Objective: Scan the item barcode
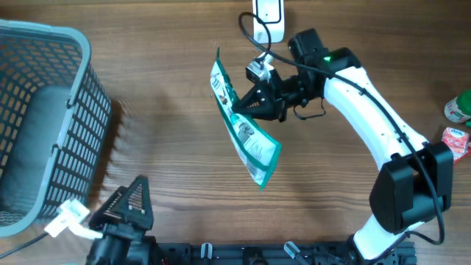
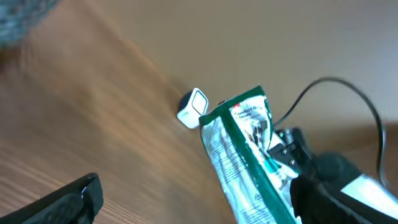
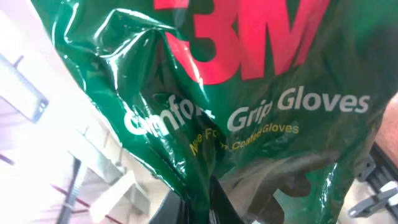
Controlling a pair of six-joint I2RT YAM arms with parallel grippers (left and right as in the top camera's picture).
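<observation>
I will next pinch the packet's free side edge (image 1: 236,143) (image 2: 219,172) with my left gripper, so my right gripper can regrip the packet and the barcode can be scanned.
The item is a green and white 3M glove packet (image 1: 246,136), hanging tilted above the table. My right gripper (image 1: 243,109) is shut on its upper middle. In the right wrist view the green printed face (image 3: 249,93) fills the frame, pinched between my fingers (image 3: 186,208) at the bottom. A white scanner (image 1: 266,18) sits at the far edge, just beyond the packet's top; the left wrist view shows the scanner (image 2: 191,107) beside the packet (image 2: 249,155). My left gripper (image 1: 116,197) stands open and empty near the front edge, both fingers (image 2: 68,202) showing. No barcode is readable.
A grey mesh basket (image 1: 44,118) stands at the left. A green-capped bottle (image 1: 460,107) and a red packet (image 1: 456,141) lie at the right edge. A black cable (image 1: 250,37) loops near the scanner.
</observation>
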